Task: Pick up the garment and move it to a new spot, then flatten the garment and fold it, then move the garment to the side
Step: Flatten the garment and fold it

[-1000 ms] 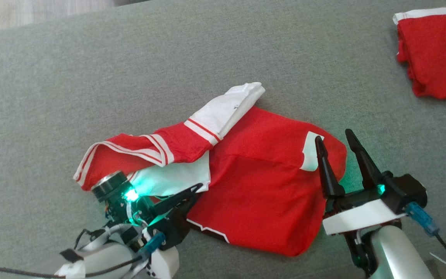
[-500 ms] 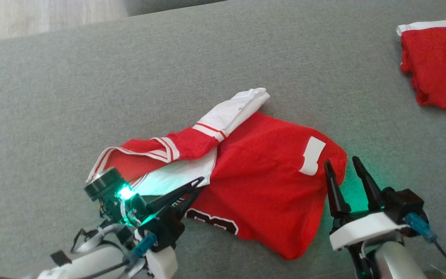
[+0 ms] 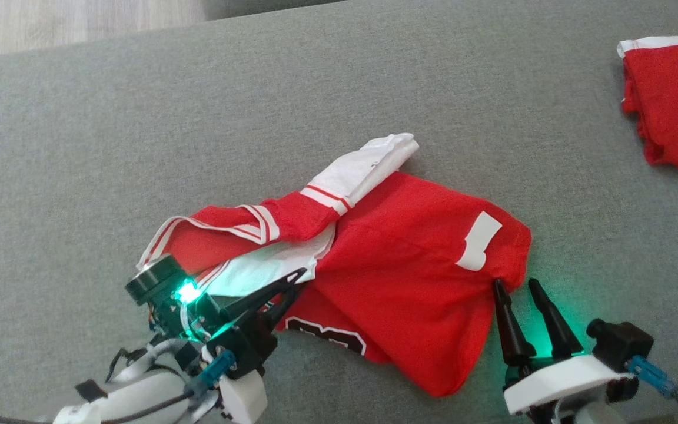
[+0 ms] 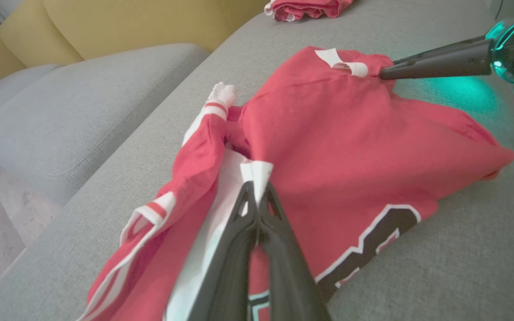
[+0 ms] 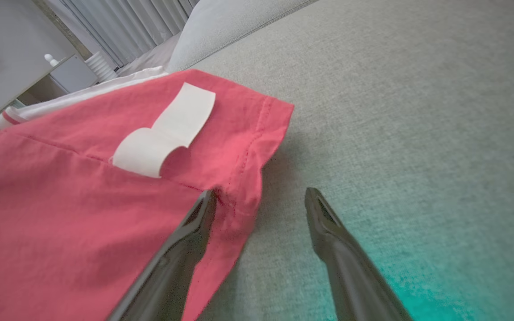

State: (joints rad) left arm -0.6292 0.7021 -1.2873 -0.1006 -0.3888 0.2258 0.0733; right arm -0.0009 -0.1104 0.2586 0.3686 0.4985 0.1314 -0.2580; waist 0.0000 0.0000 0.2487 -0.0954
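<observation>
My right gripper next picks up the garment by its red hem corner [image 3: 511, 278], which puckers up at the garment's edge while the garment's red body [image 3: 411, 275] lies slack.
A red and white garment [image 3: 398, 265] lies crumpled on the grey sofa seat [image 3: 339, 88], a white label on its right corner and a black number print at its near edge. My left gripper [image 3: 293, 281] is shut on a white fold of the garment [image 4: 257, 174] at its near left side. My right gripper [image 3: 515, 287] is open at the garment's right edge [image 5: 248, 178], with its left finger [image 5: 194, 232] touching the red hem and its right finger over bare cushion.
A second red garment [image 3: 671, 100], folded, lies at the far right of the seat and appears at the top of the left wrist view [image 4: 310, 8]. Wooden floor [image 3: 74, 23] lies beyond the far left edge. Yellow back cushions [image 4: 127, 22] rise behind the seat.
My right gripper has drawn back toward me, off the garment to its right hem, its fingers still wide open. The garment's near edge has lifted, uncovering the black number print. The camera shifted slightly.
</observation>
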